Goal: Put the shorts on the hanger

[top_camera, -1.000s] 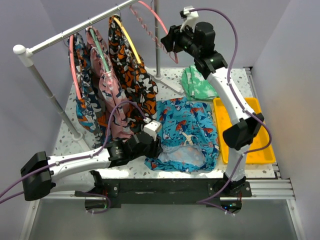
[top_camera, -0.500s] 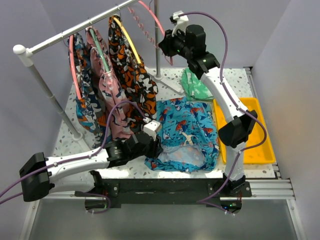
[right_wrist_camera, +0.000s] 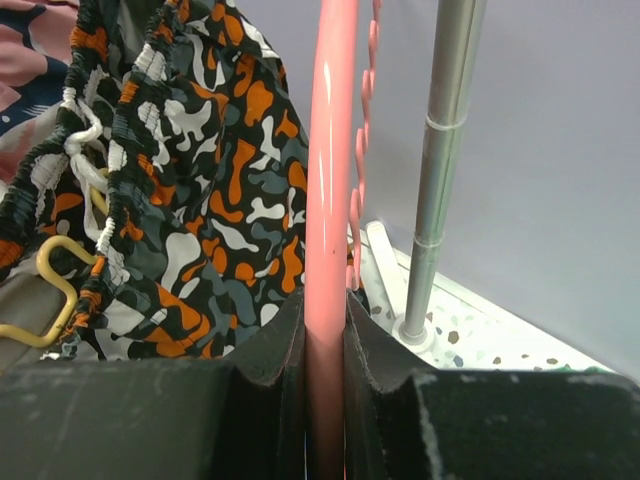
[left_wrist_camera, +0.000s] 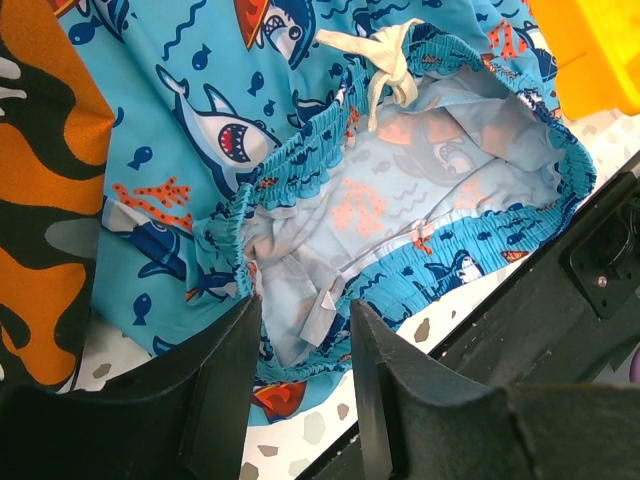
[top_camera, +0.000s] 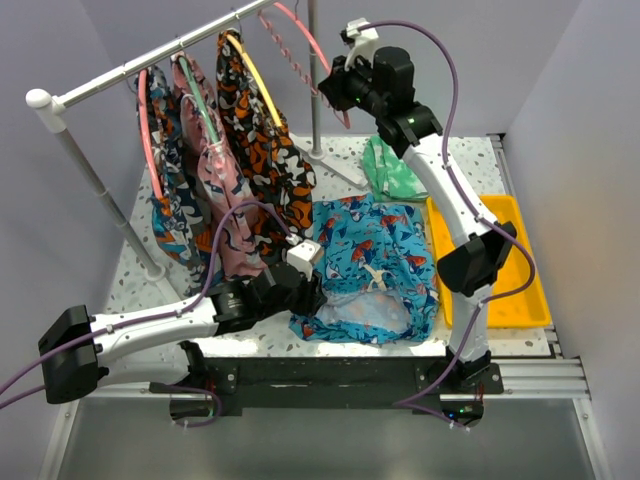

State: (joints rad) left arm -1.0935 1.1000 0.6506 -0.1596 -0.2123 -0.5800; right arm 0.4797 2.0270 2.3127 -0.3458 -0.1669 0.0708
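The coral-pink hanger would come along if the robot moved its right gripper sideways now, since the right gripper's fingers are closed around its curved arm (top_camera: 328, 76) (right_wrist_camera: 324, 345).
The turquoise shorts (top_camera: 372, 268) with sharks and a white drawstring lie flat on the speckled table, waistband toward the near edge. In the left wrist view the shorts (left_wrist_camera: 300, 160) lie just ahead of my fingers. My left gripper (top_camera: 305, 290) is open and empty at the waistband's left corner, also shown in the left wrist view (left_wrist_camera: 305, 340). The coral-pink hanger (top_camera: 312, 40) hangs at the right end of the rail. My right gripper (top_camera: 335, 85) is shut on the hanger's curved arm (right_wrist_camera: 330, 200), seen between the jaws in the right wrist view (right_wrist_camera: 325, 330).
A metal rail (top_camera: 150, 62) carries several other hangers with patterned shorts, among them the orange-black pair (top_camera: 262, 150). Its right upright (right_wrist_camera: 445, 160) stands just beside the hanger. A green-white cloth (top_camera: 395, 170) and a yellow tray (top_camera: 520, 290) lie on the table at the right.
My right arm moved left and down toward the rail's right end and now grips the pink hanger. The left arm and the shorts have not moved.
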